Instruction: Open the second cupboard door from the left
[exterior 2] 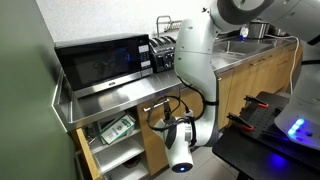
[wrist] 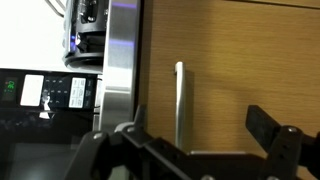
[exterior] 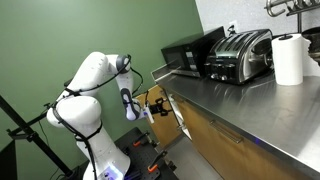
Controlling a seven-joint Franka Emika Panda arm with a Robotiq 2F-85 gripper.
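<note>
I need to move my gripper about 8 cm outward, toward the bar handle, before closing, because my fingers stop short of it in the wrist view and would miss it now.
The second cupboard door from the left [wrist: 230,70] is a light-brown wood-grain panel that fills the right part of the wrist view. Its slim silver bar handle [wrist: 179,100] runs level. My gripper [wrist: 197,115] is open, and the handle lies beyond the tips of the two black fingers, in line with the gap between them, nearer the left one, not touched. In both exterior views the gripper [exterior: 143,108] [exterior 2: 170,135] sits low under the steel counter, close to the door [exterior: 162,108] [exterior 2: 155,140]. The door is shut.
A steel counter [exterior: 230,100] carries a microwave [exterior 2: 100,62], a toaster [exterior: 240,55] and a paper towel roll [exterior: 288,60]. An open shelf with a package [exterior 2: 115,130] lies under the microwave. More wood doors [exterior: 225,140] run along the counter. A tripod [exterior: 30,130] stands beside the robot base.
</note>
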